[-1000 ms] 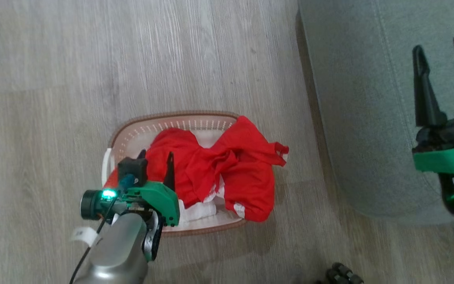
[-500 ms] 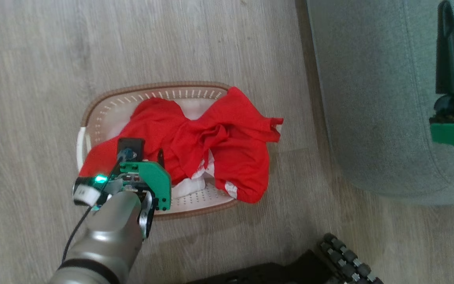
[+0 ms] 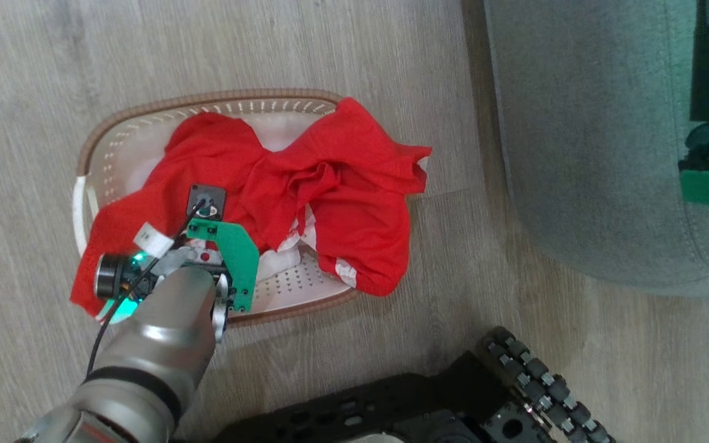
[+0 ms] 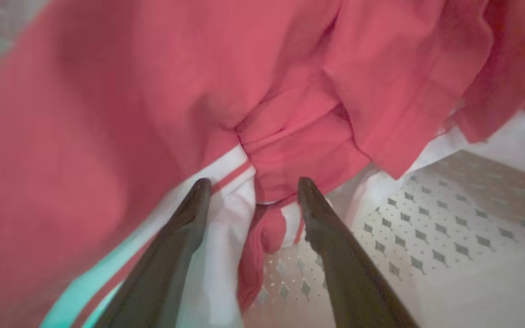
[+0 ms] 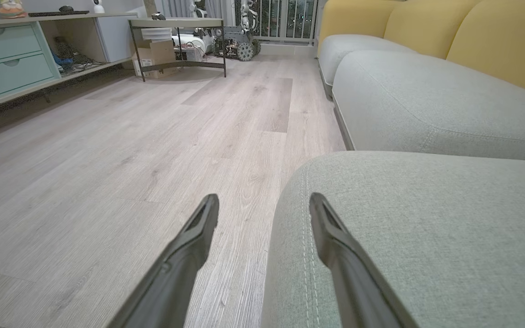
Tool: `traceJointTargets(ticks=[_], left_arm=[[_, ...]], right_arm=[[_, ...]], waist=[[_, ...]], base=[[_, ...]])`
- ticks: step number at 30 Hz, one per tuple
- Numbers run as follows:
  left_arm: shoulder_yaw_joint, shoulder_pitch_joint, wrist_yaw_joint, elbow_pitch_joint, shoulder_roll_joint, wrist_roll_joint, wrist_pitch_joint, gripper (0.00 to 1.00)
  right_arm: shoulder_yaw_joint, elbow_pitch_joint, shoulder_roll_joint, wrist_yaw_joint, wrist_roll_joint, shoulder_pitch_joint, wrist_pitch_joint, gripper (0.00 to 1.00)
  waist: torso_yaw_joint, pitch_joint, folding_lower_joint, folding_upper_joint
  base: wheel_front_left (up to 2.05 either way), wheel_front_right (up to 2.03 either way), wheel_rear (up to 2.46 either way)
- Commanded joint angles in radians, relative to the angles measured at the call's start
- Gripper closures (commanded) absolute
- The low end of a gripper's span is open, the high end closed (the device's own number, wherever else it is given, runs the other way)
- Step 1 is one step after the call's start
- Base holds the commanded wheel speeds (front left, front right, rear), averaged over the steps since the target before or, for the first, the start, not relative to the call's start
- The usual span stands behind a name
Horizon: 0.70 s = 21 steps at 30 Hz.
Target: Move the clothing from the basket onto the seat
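Note:
The clothing's fold of white trim stands up while the red cloth (image 4: 96,125) around it is slack, so my left gripper will next pick up the clothing by that fold.
The clothing (image 3: 330,184) is a crumpled red heap with white trim lying in the cream basket (image 3: 207,98), one part hanging over the right rim and another over the left. My left gripper (image 4: 253,184) is open, pointing down into the heap, with its fingertips on either side of a red fold with white trim (image 4: 271,228). In the head view my left arm (image 3: 164,320) hides those fingers. The grey seat (image 3: 588,154) lies to the right of the basket. My right gripper (image 5: 263,200) stands open and holds nothing, level with the seat's front corner (image 5: 426,228).
The basket stands on a pale wood floor (image 3: 268,43). My black wheeled base (image 3: 453,406) is just below it. Further off are a second grey cushion (image 5: 426,100), yellow backrests (image 5: 472,36), a sideboard with drawers (image 5: 7,54) and a small table (image 5: 176,23).
The head camera has tilted, bringing the basket higher and my base into view. My left gripper has gone down into the clothing, and its fingers are now hidden under the wrist.

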Motion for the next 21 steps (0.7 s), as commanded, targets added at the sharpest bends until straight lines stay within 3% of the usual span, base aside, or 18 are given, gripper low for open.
traceJointTargets(ticks=[1, 7, 10, 17, 18, 19, 20, 21], left_arm=[[-0.003, 0.004, 0.016, 0.0, 0.013, 0.007, 0.021, 0.0], [-0.069, -0.041, 0.05, 0.018, 0.013, 0.043, 0.129, 0.0], [-0.063, -0.063, 0.083, 0.02, 0.013, 0.041, 0.094, 0.0], [-0.055, -0.071, 0.094, 0.024, 0.013, 0.024, 0.076, 0.02], [-0.055, -0.071, 0.095, 0.024, 0.013, 0.022, 0.075, 0.09], [-0.053, -0.071, 0.095, 0.024, 0.013, 0.019, 0.069, 0.36], [-0.053, -0.071, 0.095, 0.024, 0.013, 0.019, 0.069, 0.36], [-0.05, -0.071, 0.096, 0.025, 0.013, 0.015, 0.058, 0.56]], right_arm=[[0.003, -0.037, -0.027, 0.0, 0.009, 0.012, -0.006, 0.0], [-0.009, -0.046, -0.035, 0.0, 0.012, 0.001, -0.006, 0.0], [-0.014, -0.05, -0.038, 0.0, 0.013, -0.003, -0.006, 0.0], [-0.01, -0.048, -0.036, 0.0, 0.012, -0.011, -0.006, 0.0], [-0.009, -0.046, -0.035, 0.0, 0.012, -0.012, -0.006, 0.0], [-0.008, -0.045, -0.035, 0.0, 0.012, -0.012, -0.006, 0.0], [-0.008, -0.045, -0.035, 0.0, 0.012, -0.012, -0.006, 0.0], [-0.007, -0.044, -0.035, 0.0, 0.012, -0.012, -0.006, 0.0]], waist=[[-0.005, 0.023, -0.0001, 0.0], [-0.002, 0.076, -0.0001, 0.0], [0.0, 0.093, -0.0001, 0.0], [-0.001, 0.103, -0.0001, 0.0], [-0.001, 0.102, -0.0001, 0.0], [-0.001, 0.1, -0.0001, 0.0], [-0.001, 0.1, -0.0001, 0.0], [0.0, 0.098, -0.0001, 0.0]], base=[[0.0, 0.0, 0.0], [0.0, 0.0, 0.0], [0.0, 0.0, 0.0], [0.0, 0.0, 0.0], [0.0, 0.0, 0.0], [0.0, 0.0, 0.0], [0.0, 0.0, 0.0], [0.0, 0.0, 0.0]])
